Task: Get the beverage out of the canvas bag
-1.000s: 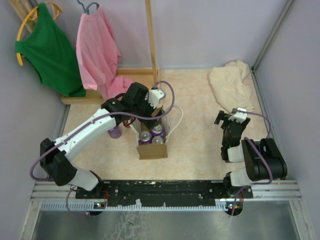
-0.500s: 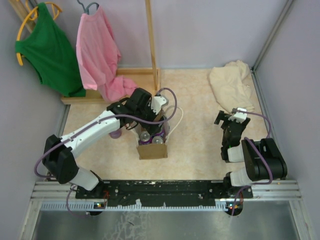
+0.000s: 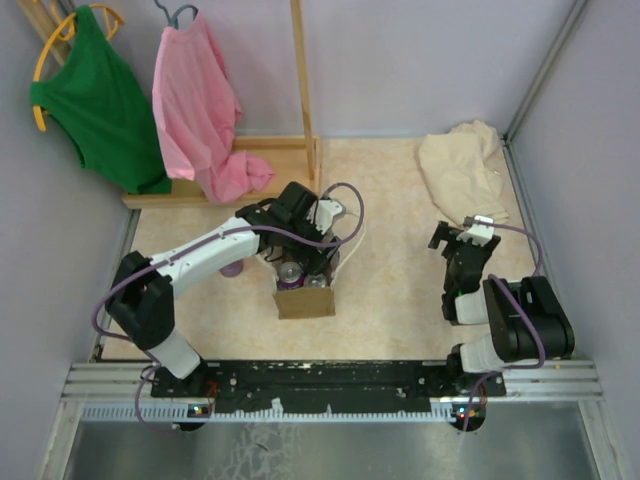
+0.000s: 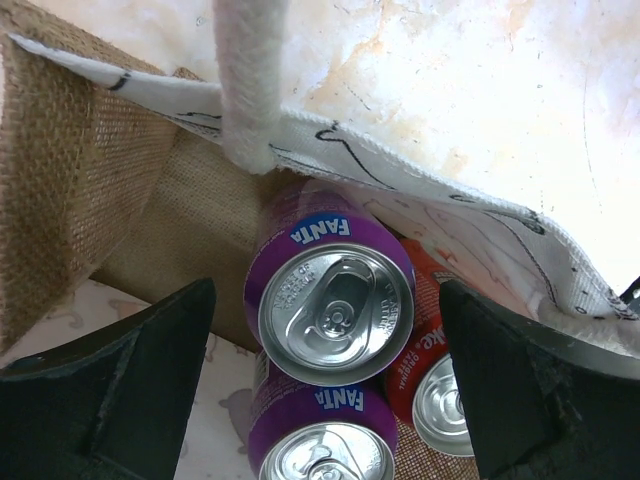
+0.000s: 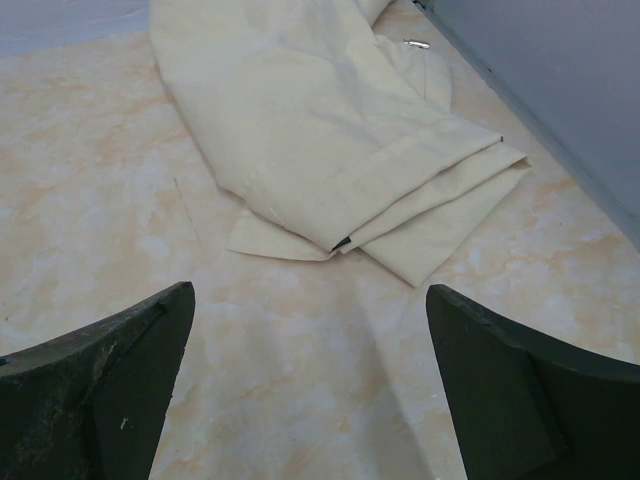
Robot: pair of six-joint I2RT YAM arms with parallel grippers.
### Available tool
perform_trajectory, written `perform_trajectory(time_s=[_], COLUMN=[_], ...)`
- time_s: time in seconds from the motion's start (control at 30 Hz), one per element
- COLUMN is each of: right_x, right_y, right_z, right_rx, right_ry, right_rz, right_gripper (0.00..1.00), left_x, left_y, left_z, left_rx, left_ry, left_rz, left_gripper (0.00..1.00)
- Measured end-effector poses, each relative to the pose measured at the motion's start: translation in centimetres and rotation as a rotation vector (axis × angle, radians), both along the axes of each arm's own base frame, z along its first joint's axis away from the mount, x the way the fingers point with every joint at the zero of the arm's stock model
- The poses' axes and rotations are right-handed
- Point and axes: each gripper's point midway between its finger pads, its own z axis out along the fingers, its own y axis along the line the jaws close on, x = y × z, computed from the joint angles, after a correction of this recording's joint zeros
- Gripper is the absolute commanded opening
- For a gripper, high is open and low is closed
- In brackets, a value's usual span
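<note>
The fingers of my left gripper are level with the rim of the upper Fanta can in the left wrist view, so they need to close on the can now.
The brown canvas bag (image 3: pixel 305 299) stands upright in the middle of the table, its white handle (image 3: pixel 352 232) to the right. In the left wrist view its burlap wall (image 4: pixel 80 180) and a white handle (image 4: pixel 245 90) show. Inside stand two purple Fanta cans, upper (image 4: pixel 336 302) and lower (image 4: pixel 325 455), and a red Coke can (image 4: pixel 440 395). My left gripper (image 3: pixel 312 243) is open just above the bag's mouth, its jaws either side of the upper Fanta can without touching it. My right gripper (image 3: pixel 462 240) is open and empty over bare table at the right.
A purple can (image 3: pixel 232 268) stands outside the bag to its left, partly behind my left arm. A cream cloth (image 3: pixel 462 170) lies at the back right, also in the right wrist view (image 5: pixel 320 120). A wooden rack (image 3: pixel 300 80) with a green shirt (image 3: pixel 95 95) and a pink shirt (image 3: pixel 195 105) stands at the back left.
My left arm has moved mainly down, bringing the open gripper lower over the bag's mouth. The right arm has not moved.
</note>
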Motion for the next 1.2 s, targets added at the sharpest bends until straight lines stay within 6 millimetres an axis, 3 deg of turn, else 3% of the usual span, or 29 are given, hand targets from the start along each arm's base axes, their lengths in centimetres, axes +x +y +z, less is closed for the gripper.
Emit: perform_trajectory(time_s=[0.53, 0.77, 0.93, 1.2], right_x=[0.0, 0.0, 0.0, 0.0], right_y=[0.0, 0.0, 0.0, 0.0], right_z=[0.0, 0.0, 0.0, 0.0], right_rx=[0.000, 0.000, 0.000, 0.000], right_ry=[0.000, 0.000, 0.000, 0.000], right_rz=[0.000, 0.000, 0.000, 0.000], right_gripper=[0.99, 0.99, 0.99, 0.99], left_x=[0.1, 0.2, 0.2, 0.3], left_y=[0.0, 0.1, 0.0, 0.1], left_z=[-1.3, -1.3, -1.3, -1.2], left_rx=[0.029, 0.038, 0.041, 0.050], left_ry=[0.033, 0.033, 0.034, 0.031], left_rz=[0.044, 0.052, 0.053, 0.062], left_gripper=[0.70, 0.37, 0.01, 0.00])
